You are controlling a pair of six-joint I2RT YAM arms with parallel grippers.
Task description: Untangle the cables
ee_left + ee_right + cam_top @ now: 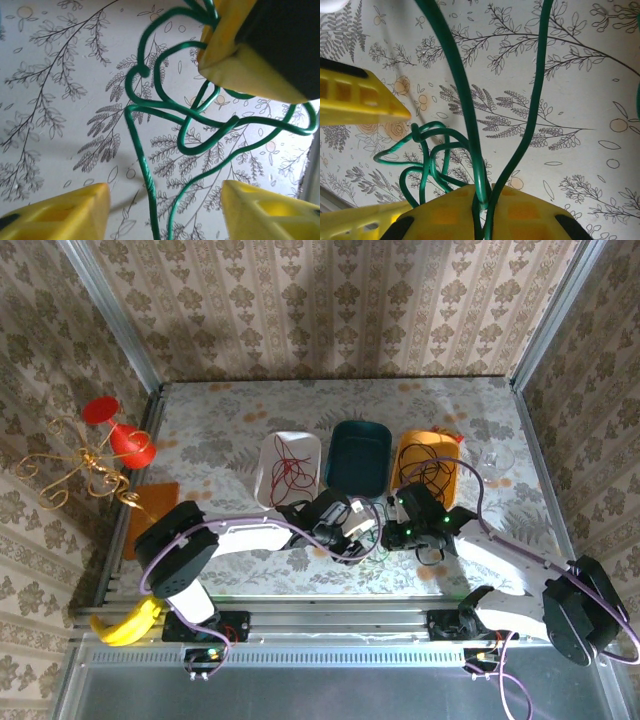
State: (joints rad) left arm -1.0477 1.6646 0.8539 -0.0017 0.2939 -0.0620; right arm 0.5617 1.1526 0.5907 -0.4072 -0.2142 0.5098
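My left gripper grabs the green cable (150, 107) next by the parts leading out of the loops, to draw them free and untangle it.
A green cable (150, 107) lies in tangled loops on the leaf-patterned table (240, 430), between the two grippers (379, 544). My right gripper (487, 194) is shut on it, and two green strands (465, 100) rise from between its yellow fingers. My left gripper (164, 189) is open just above the table. Two strands of the green cable run between its yellow fingertips (97, 197) without touching them. The right gripper (245, 45) shows as a yellow block at the upper right of the left wrist view. A red cable (288, 470) lies in a white tray, and a black cable (432, 472) in an orange tray.
A white tray (266, 455), a teal tray (358, 430) and an orange tray (408, 448) stand in a row behind the grippers. A gold curly wire ornament (85, 465) beside a red vase stands on the table at its left edge. Metal rails frame the table.
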